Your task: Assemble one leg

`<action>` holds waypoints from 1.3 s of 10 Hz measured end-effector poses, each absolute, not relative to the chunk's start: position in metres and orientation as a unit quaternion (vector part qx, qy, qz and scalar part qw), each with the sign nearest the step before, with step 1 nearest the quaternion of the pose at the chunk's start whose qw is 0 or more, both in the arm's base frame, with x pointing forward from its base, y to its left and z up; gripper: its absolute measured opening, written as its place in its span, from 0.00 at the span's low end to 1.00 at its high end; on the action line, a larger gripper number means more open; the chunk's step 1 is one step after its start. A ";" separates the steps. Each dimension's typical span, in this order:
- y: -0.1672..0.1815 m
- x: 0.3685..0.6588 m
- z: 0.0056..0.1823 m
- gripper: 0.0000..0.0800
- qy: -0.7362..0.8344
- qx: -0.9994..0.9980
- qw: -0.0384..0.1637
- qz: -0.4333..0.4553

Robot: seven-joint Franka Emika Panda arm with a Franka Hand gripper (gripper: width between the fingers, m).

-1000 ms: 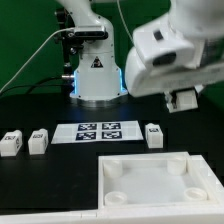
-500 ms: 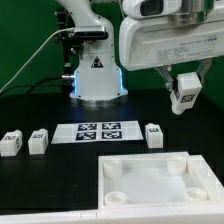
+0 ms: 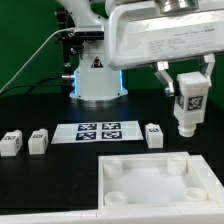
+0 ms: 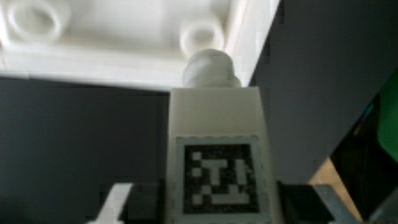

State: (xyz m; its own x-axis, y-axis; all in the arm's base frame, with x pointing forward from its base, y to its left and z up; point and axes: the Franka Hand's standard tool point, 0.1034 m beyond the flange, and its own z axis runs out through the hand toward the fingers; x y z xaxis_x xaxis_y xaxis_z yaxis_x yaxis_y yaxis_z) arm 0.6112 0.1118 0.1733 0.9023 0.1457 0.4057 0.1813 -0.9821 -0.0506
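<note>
The leg's round peg end is still above the white panel [image 3: 150,190], so my gripper keeps hold of the leg for now, until the leg is lower.
My gripper [image 3: 186,85] is shut on a leg [image 3: 187,103], a white square post with a black-and-white marker tag, held upright in the air above the right rear of the large white panel [image 3: 150,190]. In the wrist view the leg [image 4: 217,140] fills the middle between my fingers [image 4: 139,205], its round peg end pointing toward a corner socket [image 4: 203,40] of the panel [image 4: 125,35]. Three more legs stand on the table: two at the exterior view's left [image 3: 11,143] [image 3: 38,141] and one by the marker board's right end [image 3: 153,135].
The marker board [image 3: 97,131] lies flat in front of the robot base [image 3: 97,75]. The panel has round sockets at its corners [image 3: 117,170]. A green wall stands behind the black table.
The arm has swung the held leg higher and toward the camera, to a spot over the panel's right rear. The leg has turned upright.
</note>
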 end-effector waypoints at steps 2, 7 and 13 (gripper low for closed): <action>0.112 0.602 0.167 0.37 -0.076 -0.956 0.050 -0.279; 0.111 0.624 0.158 0.37 -0.074 -0.961 0.050 -0.260; 0.113 0.628 0.101 0.37 -0.075 -0.960 0.054 -0.266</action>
